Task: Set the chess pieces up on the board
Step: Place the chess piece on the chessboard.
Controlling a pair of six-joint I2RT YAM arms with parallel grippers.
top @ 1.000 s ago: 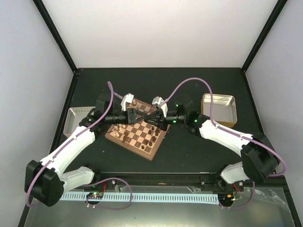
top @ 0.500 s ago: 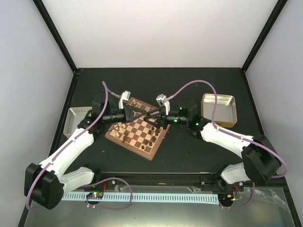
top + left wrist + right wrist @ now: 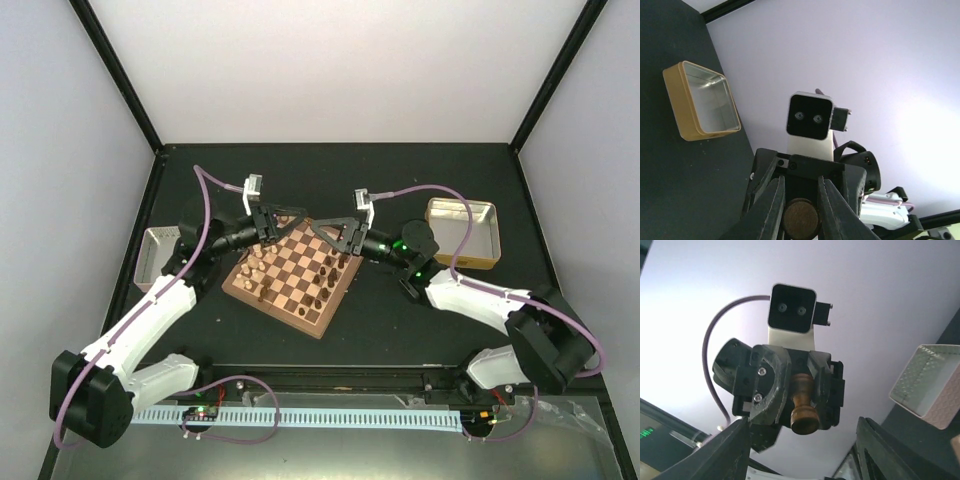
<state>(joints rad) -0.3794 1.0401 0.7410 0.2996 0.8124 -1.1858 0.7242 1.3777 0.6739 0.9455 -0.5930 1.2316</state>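
I should next grab the dark brown piece with my right gripper by its exposed head end [image 3: 805, 420], so the piece's base stays free to sit on the board.
The board [image 3: 300, 262] lies at an angle in the middle of the table. Pale chess pieces [image 3: 255, 270] stand along its left side and dark ones [image 3: 325, 282] along its right. Both grippers hover tip to tip above its far corner. My left gripper [image 3: 288, 226] [image 3: 800, 189] is shut on a dark brown piece [image 3: 801, 220] [image 3: 803, 402], whose round base faces the left wrist camera. My right gripper [image 3: 335, 232] [image 3: 805, 452] faces it a short way off, its fingers [image 3: 735, 450] spread wide with nothing between them.
A white tray [image 3: 155, 255] [image 3: 930, 385] sits left of the board. A gold-rimmed metal tray [image 3: 462, 232] [image 3: 700, 100] sits to its right. Purple cables loop over both arms. The black table is bounded by walls at the back and sides.
The two grippers met over the board's far corner. The right one opened and drew back while the left closed on the dark piece. Both arms have lifted and moved slightly apart.
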